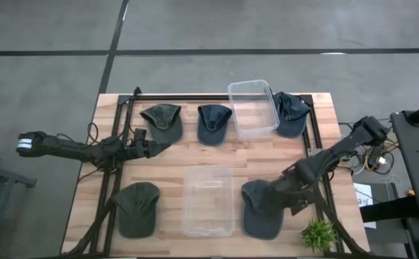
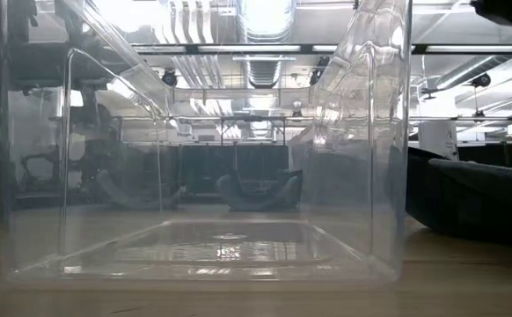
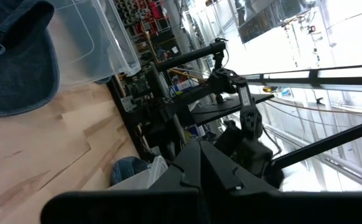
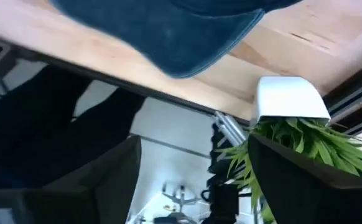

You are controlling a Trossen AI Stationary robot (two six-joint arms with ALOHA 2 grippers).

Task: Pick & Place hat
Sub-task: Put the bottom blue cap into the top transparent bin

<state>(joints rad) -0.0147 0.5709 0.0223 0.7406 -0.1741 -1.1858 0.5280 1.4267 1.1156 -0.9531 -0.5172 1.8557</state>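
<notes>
My right gripper should next grab the near blue cap on the table by its brim's edge [image 1: 280,224], to place it in the clear bin [image 1: 253,111] between the other blue caps.
Five caps lie crown up on the wooden table. Far row: a green cap [image 1: 162,120], a blue cap [image 1: 214,122] and a blue cap [image 1: 291,113]. Near row: a green cap [image 1: 137,208] and a blue cap [image 1: 258,209]. My right gripper [image 1: 278,194] hangs over the far right side of the near blue cap; in its wrist view it [image 4: 193,149] is open, with that cap's brim [image 4: 168,37] ahead of the fingers. My left gripper [image 1: 159,147] is shut and sits just near of the far green cap's brim, touching nothing. In the left wrist view [image 3: 199,152] the far middle blue cap [image 3: 13,68] lies ahead.
A clear plastic bin [image 1: 208,200] stands between the two near caps and fills the low view [image 2: 212,238]. A second clear bin [image 1: 253,108] stands in the far row. A small potted plant [image 1: 319,234] sits at the near right corner, close to my right arm. Black frame rails run along the table's sides.
</notes>
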